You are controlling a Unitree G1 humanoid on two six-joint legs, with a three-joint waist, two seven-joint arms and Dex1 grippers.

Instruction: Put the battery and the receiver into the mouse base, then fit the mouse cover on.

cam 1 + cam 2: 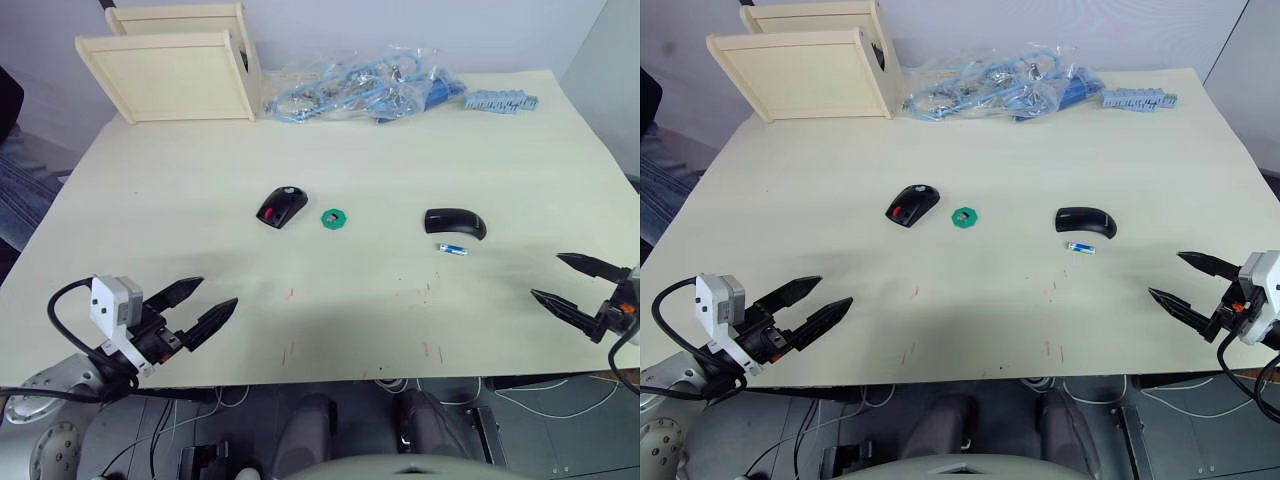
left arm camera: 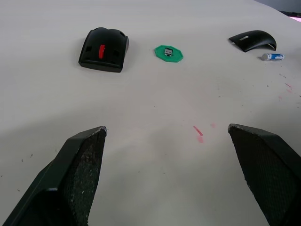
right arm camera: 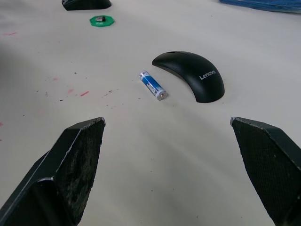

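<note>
I need to grab the mouse base by its long sides with my left gripper next, to keep the mouse base's hollow free for the battery.
The mouse base, black with red inside, lies mid-table. Just to its right a small dark receiver rests on a green octagonal holder. Further right is the glossy black mouse cover, with the blue battery lying just in front of it. My left gripper is open near the front left edge, well short of the base. At the front right edge my right gripper is also open and holds nothing, its fingers pointing toward the battery and cover.
Two pale wooden box panels stand at the back left. A clear bag of blue cables and a blue-grey strip lie at the back. Small red marks dot the cream table near the front.
</note>
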